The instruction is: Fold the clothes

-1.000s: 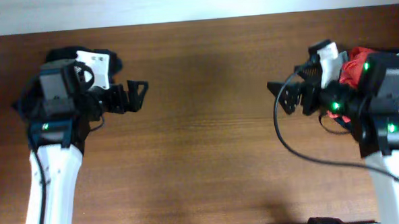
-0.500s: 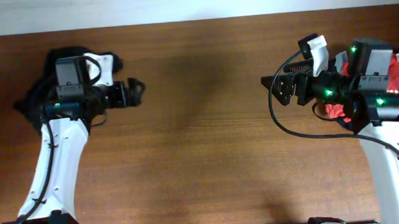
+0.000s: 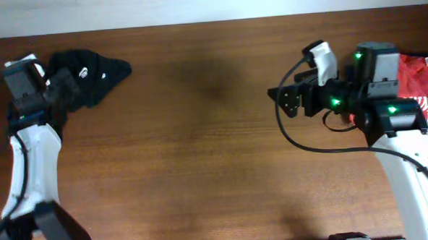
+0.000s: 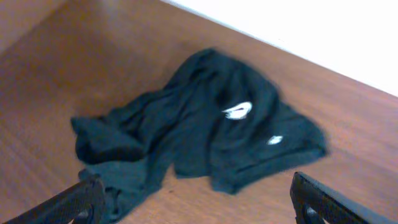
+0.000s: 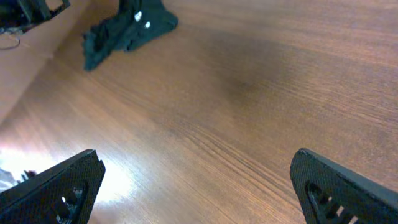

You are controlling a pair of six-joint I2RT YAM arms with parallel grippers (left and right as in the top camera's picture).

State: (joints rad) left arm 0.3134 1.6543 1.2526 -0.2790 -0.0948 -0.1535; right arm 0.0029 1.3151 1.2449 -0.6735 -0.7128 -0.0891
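I need to pick up the black T-shirt [image 3: 89, 67] with my left gripper by its bunched near edge [image 3: 59, 114] next, so the rest stays free for my right gripper to spread for folding.
The clothes, a black T-shirt [image 3: 89, 67] with small white marks, lie crumpled at the table's far left corner. In the left wrist view the T-shirt [image 4: 199, 124] fills the middle, bunched and unfolded. My left gripper [image 4: 202, 208] stands open just short of its near edge, with nothing between the fingers [image 4: 87, 199]. My right gripper [image 3: 285, 100] hangs open over bare wood right of centre, far from the T-shirt [image 5: 127, 28]. Its fingers [image 5: 342, 193] are spread wide and empty.
A red shirt with white lettering [image 3: 426, 89] lies at the right edge, partly under the right arm [image 3: 375, 91]. The left arm [image 3: 25, 106] runs along the table's left edge. A white wall borders the far side of the wooden table [image 3: 201, 149].
The left arm has swung back to the far left, uncovering the black T-shirt it was over. The right arm has crept a little leftward. Both grippers stay open.
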